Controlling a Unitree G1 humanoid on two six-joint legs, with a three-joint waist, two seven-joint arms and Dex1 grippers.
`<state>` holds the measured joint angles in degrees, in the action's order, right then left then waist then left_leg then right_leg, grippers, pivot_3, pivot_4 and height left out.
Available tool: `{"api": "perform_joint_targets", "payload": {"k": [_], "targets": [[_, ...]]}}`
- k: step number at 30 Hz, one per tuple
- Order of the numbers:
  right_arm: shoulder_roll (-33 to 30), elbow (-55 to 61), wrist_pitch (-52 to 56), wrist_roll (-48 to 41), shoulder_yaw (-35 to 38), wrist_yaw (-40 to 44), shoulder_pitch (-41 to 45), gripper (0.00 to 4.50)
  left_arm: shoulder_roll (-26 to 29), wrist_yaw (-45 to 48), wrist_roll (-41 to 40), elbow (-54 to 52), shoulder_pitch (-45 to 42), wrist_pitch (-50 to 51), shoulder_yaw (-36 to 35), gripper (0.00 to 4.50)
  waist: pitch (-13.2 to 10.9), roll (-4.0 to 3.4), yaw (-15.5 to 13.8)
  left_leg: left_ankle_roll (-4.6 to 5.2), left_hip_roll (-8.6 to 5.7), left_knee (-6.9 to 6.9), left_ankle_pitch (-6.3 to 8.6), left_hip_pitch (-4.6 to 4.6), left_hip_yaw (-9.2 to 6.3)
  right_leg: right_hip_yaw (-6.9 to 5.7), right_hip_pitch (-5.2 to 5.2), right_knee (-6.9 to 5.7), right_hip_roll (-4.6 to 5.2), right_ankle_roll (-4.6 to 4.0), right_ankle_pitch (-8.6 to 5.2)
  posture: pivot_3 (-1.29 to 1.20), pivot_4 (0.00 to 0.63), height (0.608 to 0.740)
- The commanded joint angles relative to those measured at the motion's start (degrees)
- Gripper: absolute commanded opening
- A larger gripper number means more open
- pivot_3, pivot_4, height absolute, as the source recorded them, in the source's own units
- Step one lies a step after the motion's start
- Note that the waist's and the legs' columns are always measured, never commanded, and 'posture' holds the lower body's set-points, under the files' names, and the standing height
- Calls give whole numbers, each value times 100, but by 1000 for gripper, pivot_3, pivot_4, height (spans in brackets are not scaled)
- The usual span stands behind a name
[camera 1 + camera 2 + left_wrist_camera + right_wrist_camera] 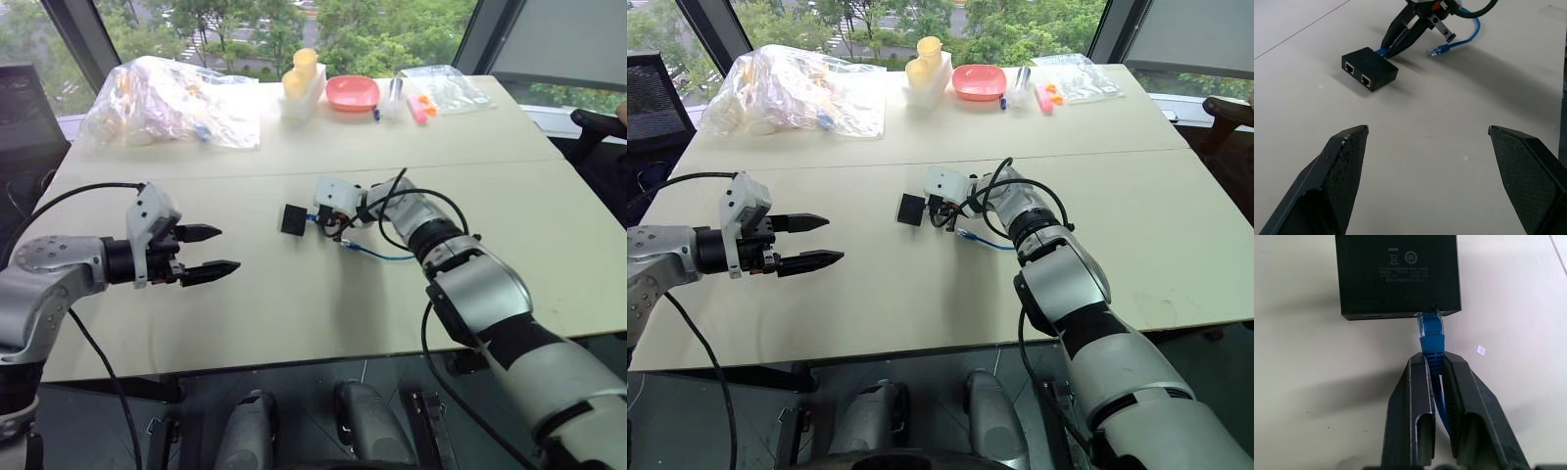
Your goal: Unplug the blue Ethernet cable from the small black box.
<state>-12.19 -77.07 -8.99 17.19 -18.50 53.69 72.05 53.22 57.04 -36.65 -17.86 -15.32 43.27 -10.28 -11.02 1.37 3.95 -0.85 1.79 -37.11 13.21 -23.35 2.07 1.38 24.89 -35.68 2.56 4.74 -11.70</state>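
Other fingers crowd the cable side, so my left gripper needs to grab the small black box [293, 219] next by its end with the empty ports.
The small black box [1398, 274] lies flat near the middle of the table, with two empty ports facing my left gripper. The blue Ethernet cable [1431, 335] has one plug seated in the box's opposite side. My right gripper [1434, 360] is shut on the cable just behind that plug, fingers low over the table. The cable trails back under the right arm, and its free plug [346, 245] rests on the table. My left gripper [211, 250] hovers open to the left of the box [293, 219], well apart from it, with nothing between its fingers.
Along the table's far side sit crumpled clear plastic bags [167, 103], a white holder with yellow cups [302, 83], a pink bowl [353, 93] and another clear bag [446, 88]. A dark chair [598, 127] stands off the right edge.
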Motion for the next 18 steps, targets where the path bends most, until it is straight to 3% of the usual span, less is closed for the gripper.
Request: {"api": "perform_joint_targets", "payload": {"k": [1,7,13,18], "targets": [[-221,281,-427,-43,93,483,55,53,57,65,85,116,-37,-187,-81,4128,-1,-1,0,0,-1,2,0,-2,0,0,1,1,0,1,0,0,150,740],[-1020,2317,-1583,-265,551,-297,-360,53,-385,52,213,1662,-1228,-465,40,4128,-5,-3,-69,0,-5,2,0,-18,1,-1,15,3,3,4,1,0,150,740],[-1298,5288,-789,608,539,-1609,-1410,53,-1275,582,312,4089,-3152,-498,374,4128,-3,0,-154,0,-8,1,0,-16,4,0,18,-9,-4,24,9,0,150,740],[-1309,6174,-339,1461,401,-2456,-1626,53,-1868,934,621,6166,-4615,-863,408,4128,-3,1,-150,1,-16,-21,-1,-53,3,1,50,-28,-2,26,10,0,150,740]]}}
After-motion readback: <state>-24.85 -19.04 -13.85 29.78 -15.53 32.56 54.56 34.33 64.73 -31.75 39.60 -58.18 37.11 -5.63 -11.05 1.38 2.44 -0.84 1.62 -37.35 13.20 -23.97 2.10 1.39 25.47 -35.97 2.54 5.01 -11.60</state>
